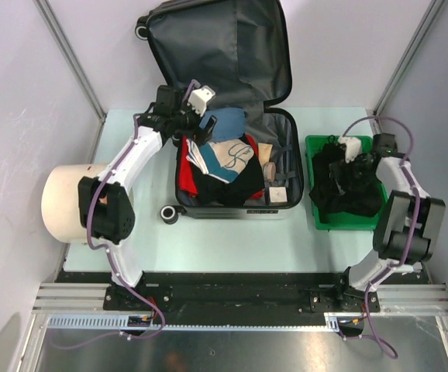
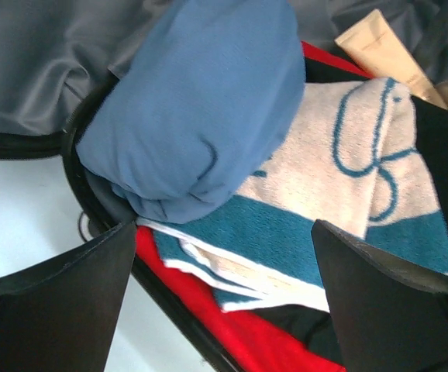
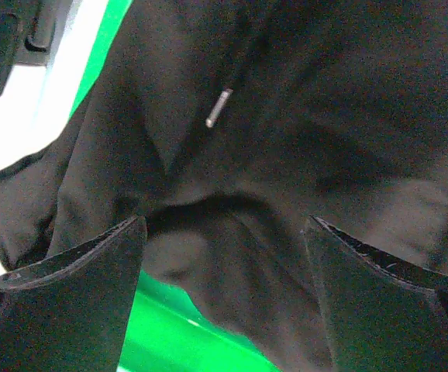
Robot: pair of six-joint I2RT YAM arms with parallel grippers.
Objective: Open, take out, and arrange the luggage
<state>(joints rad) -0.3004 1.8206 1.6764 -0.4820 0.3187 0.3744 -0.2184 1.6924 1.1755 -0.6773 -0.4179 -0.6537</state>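
Observation:
My left gripper takes hold of the rolled blue cloth (image 2: 201, 108) by its near end (image 2: 168, 161) next, leaving the cloth's far end free for handover to my right gripper.
The luggage (image 1: 282, 203) lies open in the middle of the table, its lid (image 1: 216, 46) standing up at the back. Inside it are a rolled blue cloth (image 2: 201, 108), a beige and teal towel (image 2: 348, 170), and red (image 2: 232, 325) and black clothes. My left gripper (image 2: 224, 302) hangs open just above the towel's edge at the case's back left corner (image 1: 197, 116), holding nothing. On the right, my right gripper (image 3: 224, 294) is down in the green bin (image 3: 177, 333). Its jaws stand wide apart, with a loose fold of the black garment (image 3: 325, 116) lying between them.
A large beige cylinder (image 1: 61, 205) lies at the table's left edge beside the left arm. The green bin (image 1: 317, 143) sits right of the suitcase, filled with the black garment (image 1: 348, 190). A beige tube (image 2: 387, 54) and a small white box (image 1: 277, 194) lie in the case's right side.

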